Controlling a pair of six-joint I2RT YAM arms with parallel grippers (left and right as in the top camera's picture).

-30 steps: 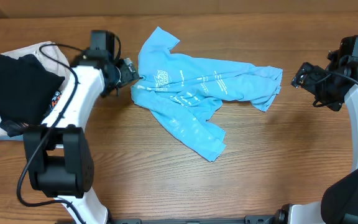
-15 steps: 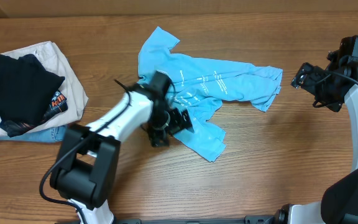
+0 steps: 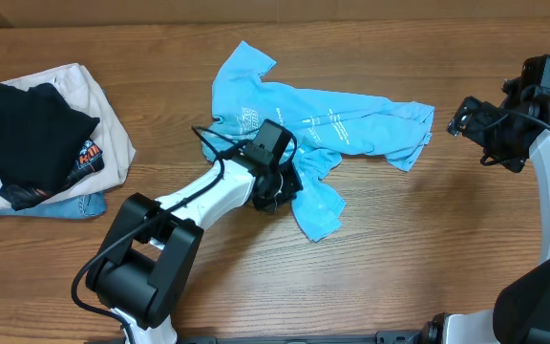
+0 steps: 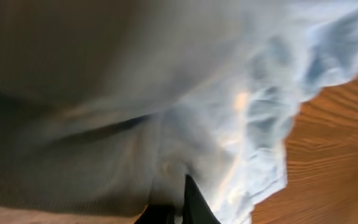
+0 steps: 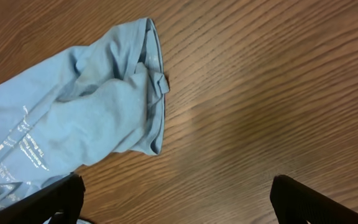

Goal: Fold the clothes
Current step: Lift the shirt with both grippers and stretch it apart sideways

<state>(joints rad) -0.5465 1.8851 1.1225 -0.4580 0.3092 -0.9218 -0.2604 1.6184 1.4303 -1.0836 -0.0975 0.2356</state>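
The T-shirt (image 3: 351, 124) needs to be spread for folding, so the robot's right gripper should next grab it by the hem edge, away from the left gripper's bunch of fabric.
The clothes are a sky-blue T-shirt (image 3: 351, 124) with white lettering, lying crumpled across the middle of the wooden table (image 3: 418, 248). My left gripper (image 3: 279, 194) sits at the shirt's lower middle, shut on a bunch of its fabric. In the left wrist view the blurred blue cloth (image 4: 260, 124) fills most of the frame, and the left gripper (image 4: 176, 211) shows as dark fingers pinched together at the bottom edge. My right gripper (image 3: 462, 117) hovers open beyond the shirt's right end. The right wrist view has that end of the shirt (image 5: 86, 106) at its upper left, with the right gripper (image 5: 179, 202) wide over bare wood.
At the far left a black garment with an orange graphic (image 3: 27, 134) lies on a beige one (image 3: 108, 119), with a strip of blue cloth (image 3: 65, 205) under them. The left arm's cable (image 3: 220, 143) loops over the shirt's left part.
My left arm swung from the shirt's left edge to its lower middle and shut on the fabric. The lower flap has bunched and shifted. The right arm has not moved.
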